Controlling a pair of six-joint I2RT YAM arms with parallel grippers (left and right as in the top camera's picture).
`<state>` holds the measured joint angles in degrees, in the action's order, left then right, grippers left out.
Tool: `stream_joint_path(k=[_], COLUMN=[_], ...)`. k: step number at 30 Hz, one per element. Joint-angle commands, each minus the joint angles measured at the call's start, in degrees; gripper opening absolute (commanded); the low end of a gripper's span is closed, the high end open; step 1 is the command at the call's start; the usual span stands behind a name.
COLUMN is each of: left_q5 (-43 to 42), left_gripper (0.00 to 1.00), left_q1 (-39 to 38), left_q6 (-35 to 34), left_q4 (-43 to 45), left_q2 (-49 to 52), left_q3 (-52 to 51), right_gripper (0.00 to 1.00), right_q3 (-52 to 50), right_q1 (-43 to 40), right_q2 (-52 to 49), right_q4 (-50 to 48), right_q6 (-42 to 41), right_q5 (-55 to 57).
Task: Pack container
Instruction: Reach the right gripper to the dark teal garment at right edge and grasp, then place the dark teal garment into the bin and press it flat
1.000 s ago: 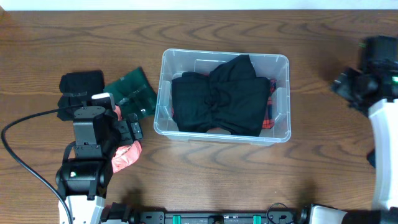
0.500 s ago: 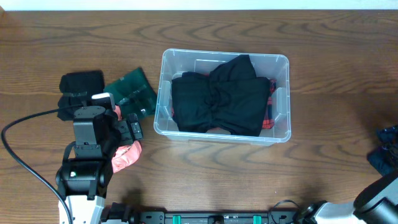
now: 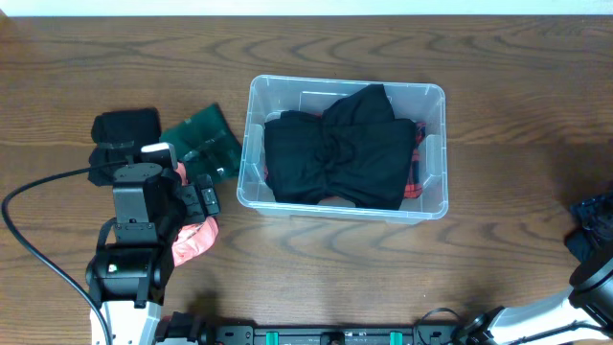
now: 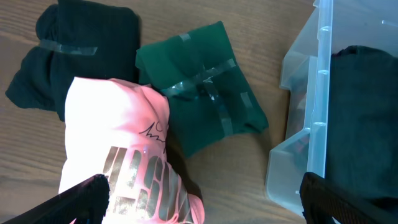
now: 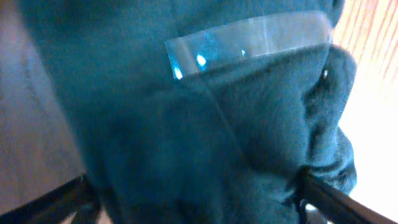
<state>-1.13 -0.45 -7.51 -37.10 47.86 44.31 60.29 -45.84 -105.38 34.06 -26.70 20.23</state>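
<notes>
My right gripper closes on the blue bundle next, since its fingers sit down on either side of the bundle.
The clear plastic container (image 3: 247,144) stands mid-table and holds a black garment (image 3: 335,153) over something red (image 3: 416,163). Its wall shows at the right of the left wrist view (image 4: 314,124). My left gripper (image 4: 199,199) is open and hangs over a pink garment (image 4: 118,155), which also shows in the overhead view (image 3: 194,240). Beside it lie a taped green bundle (image 4: 199,106) and a black bundle (image 4: 74,56). My right gripper (image 5: 193,199) is open, with its fingers on either side of a taped dark blue bundle (image 5: 205,112) at the table's right edge (image 3: 594,222).
In the overhead view the green bundle (image 3: 204,144) and the black bundle (image 3: 124,129) lie left of the container. A black cable (image 3: 29,230) loops at the front left. Bare wood lies between the container and the blue bundle.
My right arm has swung from the back right down to the front right edge, onto the dark blue bundle. The left arm and the container have not moved.
</notes>
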Motion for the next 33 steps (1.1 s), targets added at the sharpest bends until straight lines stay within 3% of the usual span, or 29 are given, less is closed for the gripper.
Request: stream_joint_path(k=[1,4,6,15,21,27,33], left_q5=[0.0,0.0,0.1,0.1,0.1,0.1,0.1], left_gripper=[0.98,0.98,0.98,0.98,0.98,0.98,0.98], left_q1=[0.0,0.0,0.0,0.0,0.0,0.0,0.0], left_q6=[-1.0,-1.4,-1.4,-1.4,-1.4,-1.4,-1.4], left_q4=[0.0,0.0,0.0,0.0,0.0,0.0,0.0], left_q2=[0.0,0.0,0.0,0.0,0.0,0.0,0.0], left_q3=[1.3,1.3,1.3,1.3,1.3,1.3,1.3], right_gripper=[0.66,0.2,0.1,0.01,0.01,0.01,0.01], right_q3=[-1.0,0.0,1.3,11.1,13.2,12.8,9.9], right_q1=[0.0,0.7,1.7,14.2,33.4,55.7,69.3], right_q2=[-3.1,-0.7,1.8,19.7,30.5,31.7,27.9], right_q4=[1.3,2.6,3.2,7.6,7.5,12.6,16.7], right_q6=[0.7,0.6,0.7,13.2,31.8,45.9,47.1], right_q5=[-0.1,-1.9,-3.5,-17.7,-26.8,-29.2,-23.9])
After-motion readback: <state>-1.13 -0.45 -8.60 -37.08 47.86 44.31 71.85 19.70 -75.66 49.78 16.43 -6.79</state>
